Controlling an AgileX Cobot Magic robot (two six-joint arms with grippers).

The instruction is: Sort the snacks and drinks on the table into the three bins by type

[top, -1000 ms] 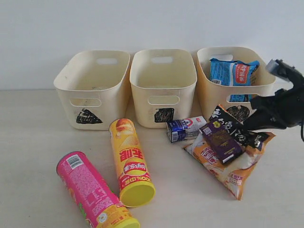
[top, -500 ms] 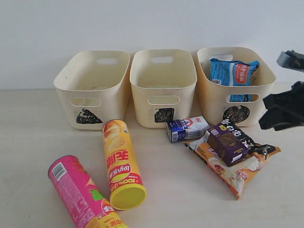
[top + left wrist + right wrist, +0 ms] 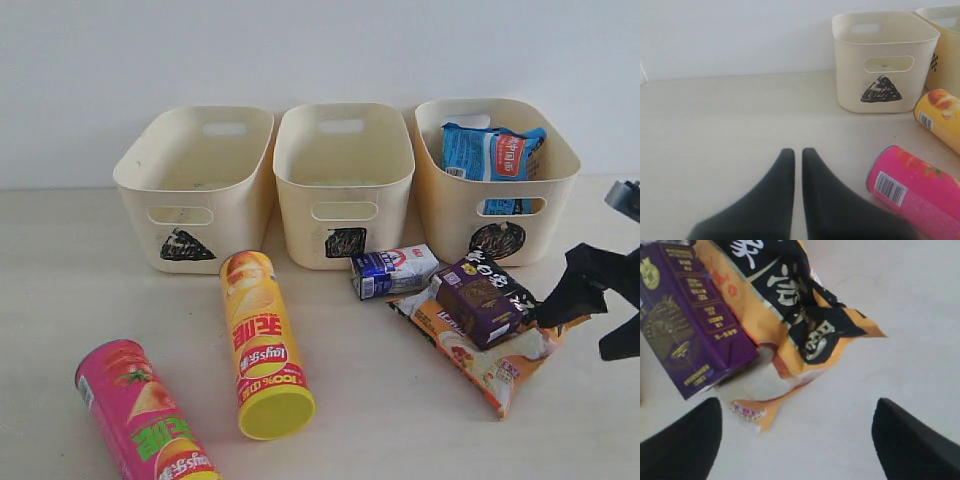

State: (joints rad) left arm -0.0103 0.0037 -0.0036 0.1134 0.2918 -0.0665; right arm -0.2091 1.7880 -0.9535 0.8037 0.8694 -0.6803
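The orange-and-black bag should go into the circle bin (image 3: 497, 222), so next I need to take hold of the bag with my right gripper by its black corner with white lettering (image 3: 528, 303) first.
The three cream bins stand in a row: triangle (image 3: 195, 180), square (image 3: 343, 170), circle (image 3: 495, 185). A blue bag (image 3: 490, 150) stands in the circle bin. The yellow canister (image 3: 262, 340) and pink canister (image 3: 140, 415) lie on the table. A blue-and-white carton (image 3: 393, 270) lies before the square bin. The purple carton (image 3: 485, 298) rests on the orange-and-black bag (image 3: 490, 365). My right gripper (image 3: 592, 322) hangs open beside that bag's right end, nothing between its fingers (image 3: 797, 435). My left gripper (image 3: 798, 152) is shut and empty, near the pink canister (image 3: 917, 192).
A white wall runs close behind the bins. In the left wrist view the triangle bin (image 3: 880, 60) and the yellow canister (image 3: 940, 117) lie ahead, with bare tabletop (image 3: 715, 125) on the other side. The left arm does not show in the exterior view.
My right gripper has opened and dropped lower beside the bag. The purple carton and orange-and-black bag shifted. Both canisters rolled leftward.
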